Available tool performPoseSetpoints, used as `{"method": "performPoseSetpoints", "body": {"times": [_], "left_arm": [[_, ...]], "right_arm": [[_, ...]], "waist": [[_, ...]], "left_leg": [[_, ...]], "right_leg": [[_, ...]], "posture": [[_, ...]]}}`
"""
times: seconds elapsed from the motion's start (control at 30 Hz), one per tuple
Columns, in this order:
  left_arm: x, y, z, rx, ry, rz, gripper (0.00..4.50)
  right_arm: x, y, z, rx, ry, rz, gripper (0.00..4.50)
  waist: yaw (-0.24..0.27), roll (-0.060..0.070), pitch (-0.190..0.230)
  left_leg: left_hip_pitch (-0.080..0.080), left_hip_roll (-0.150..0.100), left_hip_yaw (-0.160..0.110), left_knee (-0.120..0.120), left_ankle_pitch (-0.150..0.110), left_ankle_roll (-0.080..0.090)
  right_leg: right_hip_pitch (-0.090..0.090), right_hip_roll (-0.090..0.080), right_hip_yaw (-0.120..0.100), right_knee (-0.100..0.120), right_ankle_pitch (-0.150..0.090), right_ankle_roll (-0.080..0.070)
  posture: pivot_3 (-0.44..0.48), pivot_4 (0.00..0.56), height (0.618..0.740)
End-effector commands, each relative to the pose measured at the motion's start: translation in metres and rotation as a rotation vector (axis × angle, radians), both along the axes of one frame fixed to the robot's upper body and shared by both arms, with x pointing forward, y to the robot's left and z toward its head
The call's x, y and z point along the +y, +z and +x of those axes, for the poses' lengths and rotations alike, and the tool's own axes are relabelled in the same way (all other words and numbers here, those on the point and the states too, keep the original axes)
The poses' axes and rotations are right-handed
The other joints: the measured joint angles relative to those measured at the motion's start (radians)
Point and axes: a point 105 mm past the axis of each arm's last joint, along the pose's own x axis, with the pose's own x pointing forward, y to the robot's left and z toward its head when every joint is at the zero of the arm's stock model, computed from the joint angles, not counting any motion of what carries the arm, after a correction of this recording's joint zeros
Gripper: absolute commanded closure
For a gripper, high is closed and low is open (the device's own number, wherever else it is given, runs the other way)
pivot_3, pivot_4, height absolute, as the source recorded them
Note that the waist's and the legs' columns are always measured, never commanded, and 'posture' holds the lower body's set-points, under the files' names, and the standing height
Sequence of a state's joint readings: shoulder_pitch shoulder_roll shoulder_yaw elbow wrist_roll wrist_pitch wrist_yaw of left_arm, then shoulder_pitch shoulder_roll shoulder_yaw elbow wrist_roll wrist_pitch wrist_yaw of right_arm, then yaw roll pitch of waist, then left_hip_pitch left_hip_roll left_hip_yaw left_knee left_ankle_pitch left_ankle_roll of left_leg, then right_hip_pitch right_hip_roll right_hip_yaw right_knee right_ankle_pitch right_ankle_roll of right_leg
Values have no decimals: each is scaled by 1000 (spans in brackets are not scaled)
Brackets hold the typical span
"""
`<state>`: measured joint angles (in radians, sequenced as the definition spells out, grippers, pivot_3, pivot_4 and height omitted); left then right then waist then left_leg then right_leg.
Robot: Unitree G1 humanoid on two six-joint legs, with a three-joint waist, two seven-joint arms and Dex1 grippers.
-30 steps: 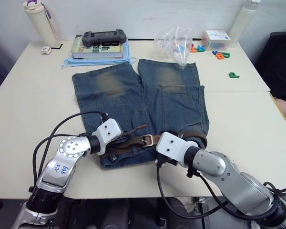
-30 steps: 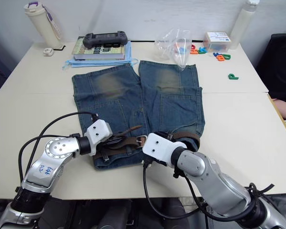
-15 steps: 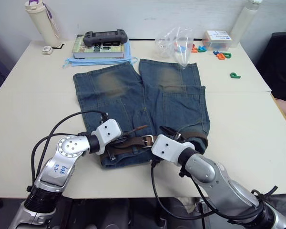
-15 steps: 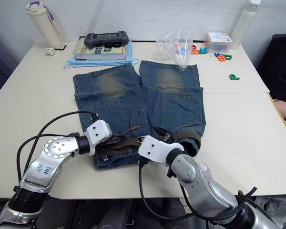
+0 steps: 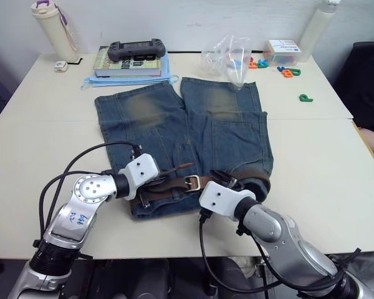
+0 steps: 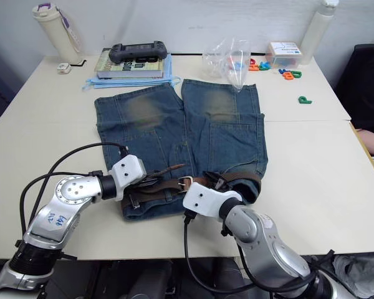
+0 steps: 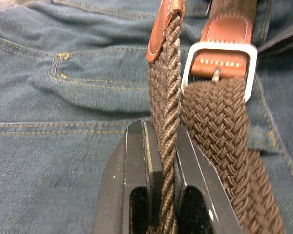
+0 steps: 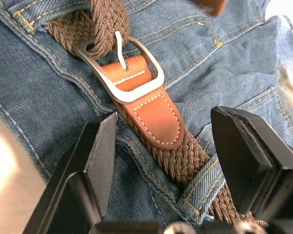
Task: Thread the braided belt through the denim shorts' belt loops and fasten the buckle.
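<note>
The belt's loose end (image 8: 110,24) should stay in my left gripper so that I can pull it through the buckle. My right gripper will next grab the belt by its leather tab (image 8: 159,121) behind the buckle.
The denim shorts (image 5: 187,124) lie flat on the table with the waistband toward me. The braided belt (image 5: 174,184) runs along that waistband. Its buckle (image 8: 122,68) has the pin through the weave, with the tan leather tab just behind it. My left gripper (image 7: 162,146) is shut on the belt's loose end, a strap standing on edge beside the buckle (image 7: 219,61). My right gripper (image 8: 163,119) is open, one finger on each side of the belt at the leather tab. A belt loop (image 8: 205,187) crosses the strap close to the right fingers.
At the back of the table are a book (image 5: 128,62) with a game controller (image 5: 136,48) on it, a bottle (image 5: 53,28), a clear plastic bag (image 5: 227,56), a small box (image 5: 283,50) and coloured letters (image 5: 290,71). The table's front edge lies just under the waistband.
My right gripper has shifted a little left along the waistband, closer to the buckle. The left gripper still holds the belt's end in the same place.
</note>
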<state>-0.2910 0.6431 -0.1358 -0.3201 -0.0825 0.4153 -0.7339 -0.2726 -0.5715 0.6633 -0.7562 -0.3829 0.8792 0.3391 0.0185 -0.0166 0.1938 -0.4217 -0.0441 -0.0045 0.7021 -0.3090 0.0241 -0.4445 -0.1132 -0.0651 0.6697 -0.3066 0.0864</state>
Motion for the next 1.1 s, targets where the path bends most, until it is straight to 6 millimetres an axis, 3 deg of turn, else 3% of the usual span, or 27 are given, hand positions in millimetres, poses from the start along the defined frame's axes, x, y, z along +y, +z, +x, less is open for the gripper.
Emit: {"method": "performPoseSetpoints", "body": {"times": [0.03,0.3,0.57,0.77,0.87,1.0,1.03,1.1], "left_arm": [[-1,7,-2,-46,4,9,4500],[2,4,0,-39,26,13,4500],[4,1,1,-20,40,17,4500],[4,0,2,-18,44,12,4500],[3,0,2,-18,41,12,4500],[3,0,2,-17,40,9,4500],[3,0,2,-17,40,8,4500],[3,0,2,-15,40,6,4500]], "right_arm": [[4,9,0,-63,-3,16,1480],[4,14,3,-95,-24,33,4423],[7,26,6,-155,-15,57,4486],[7,17,-3,-94,49,9,4486],[2,18,-5,-96,59,-10,3637],[-2,21,-7,-101,76,-30,1643],[-3,21,-7,-100,80,-34,1382],[-2,19,-9,-98,94,-51,1382]], "waist": [[0,0,0],[0,0,0],[0,0,0],[1,0,0],[1,0,0],[1,0,0],[1,0,0],[2,0,0]], "left_leg": [[0,0,0,0,0,0],[0,0,0,5,0,0],[-1,0,0,13,-1,1],[-1,0,1,14,-2,2],[-1,0,1,14,-2,3],[-1,1,1,14,-2,3],[-1,1,1,14,-2,3],[-1,1,1,14,-2,3]], "right_leg": [[0,0,0,1,0,0],[-1,0,1,5,0,0],[-1,0,1,9,0,0],[-1,0,2,10,0,0],[-1,0,2,10,0,0],[-1,0,2,11,0,0],[-1,0,2,11,0,0],[-1,0,2,11,0,0]], "posture": [[0,150,667],[0,150,667],[0,150,667],[0,150,667],[0,150,667],[0,150,667],[0,150,667],[0,150,667]]}}
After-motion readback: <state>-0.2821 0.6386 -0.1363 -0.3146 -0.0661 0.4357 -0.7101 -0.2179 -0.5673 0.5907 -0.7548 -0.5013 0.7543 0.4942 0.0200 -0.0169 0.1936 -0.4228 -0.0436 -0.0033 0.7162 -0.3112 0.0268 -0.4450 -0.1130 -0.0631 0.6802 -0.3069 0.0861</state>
